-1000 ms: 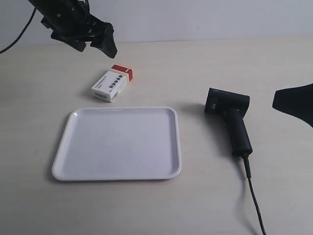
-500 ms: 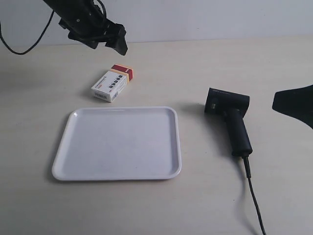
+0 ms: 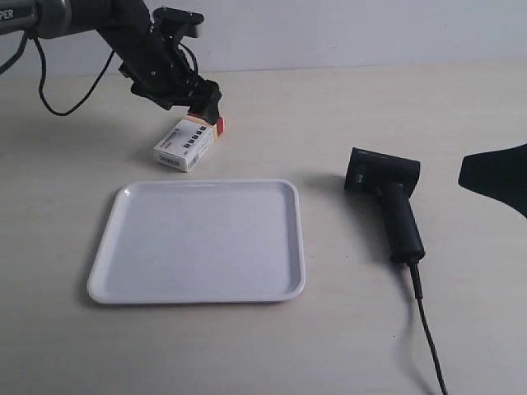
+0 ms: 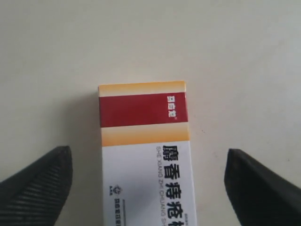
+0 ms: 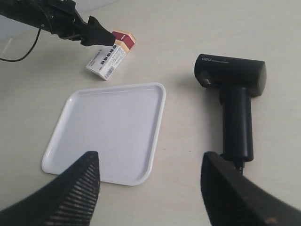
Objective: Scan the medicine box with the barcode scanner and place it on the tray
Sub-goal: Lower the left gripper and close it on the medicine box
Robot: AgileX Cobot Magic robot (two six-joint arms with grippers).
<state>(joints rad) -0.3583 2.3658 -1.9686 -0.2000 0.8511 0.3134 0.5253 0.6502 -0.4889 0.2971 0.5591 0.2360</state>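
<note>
My left gripper's fingers stop above the medicine box's red end, so it is too early to close, as closing now would miss the box. The left gripper lowers first, then closes.
The medicine box [image 3: 185, 146], white with a dark red and tan end, lies flat on the table just behind the tray [image 3: 198, 243]. My left gripper [image 3: 207, 105] is low over the box's red end. In the left wrist view the medicine box [image 4: 146, 155] lies between the left gripper's [image 4: 146, 151] widely spread fingers, which do not touch it. The black barcode scanner [image 3: 391, 202] lies on the table to the right of the tray. My right gripper [image 5: 150, 157] is open and holds nothing, hovering near the scanner [image 5: 235, 94] and tray [image 5: 108, 132].
The scanner's thin black cable [image 3: 428, 329] runs toward the table's front edge. A pale wall stands behind the table. The left arm's cable hangs at the back left.
The left arm has come down and to the right, from above and behind the box to its red end. The right gripper, box, tray and scanner have not moved.
</note>
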